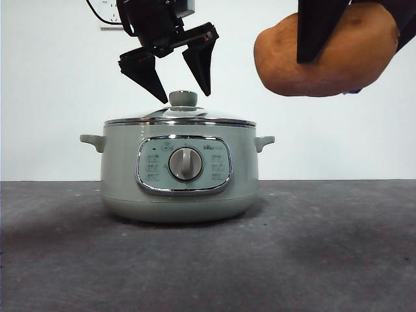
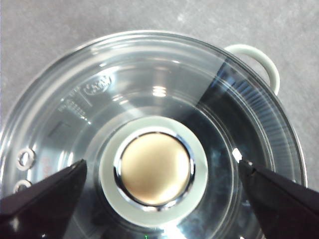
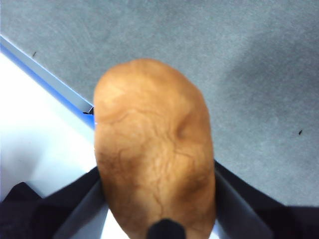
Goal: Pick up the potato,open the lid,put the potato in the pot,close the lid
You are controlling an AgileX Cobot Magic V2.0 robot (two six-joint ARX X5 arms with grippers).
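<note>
The left gripper grabs the glass lid by its green knob (image 1: 183, 99) next, so that the pot opens up for the potato (image 1: 325, 55).
The sage-green pot (image 1: 180, 170) stands on the grey table with its glass lid (image 1: 180, 119) shut on it. My left gripper (image 1: 182, 91) hangs open just above the lid's green knob (image 1: 183, 99), one jaw on each side of it. In the left wrist view the knob (image 2: 153, 169) lies centred between the spread jaws of that gripper (image 2: 162, 174), and the clear lid (image 2: 149, 89) fills the picture. At the upper right of the front view, my right gripper (image 1: 344, 39) is shut on the tan-brown potato (image 1: 325, 58), held high in the air. The potato (image 3: 154, 149) takes up the middle of the right wrist view.
One pot handle (image 2: 259, 62) shows beyond the lid's rim. A silver dial (image 1: 186, 164) and control panel face the front camera. The table's blue edge (image 3: 45, 74) and white floor lie below the raised potato.
</note>
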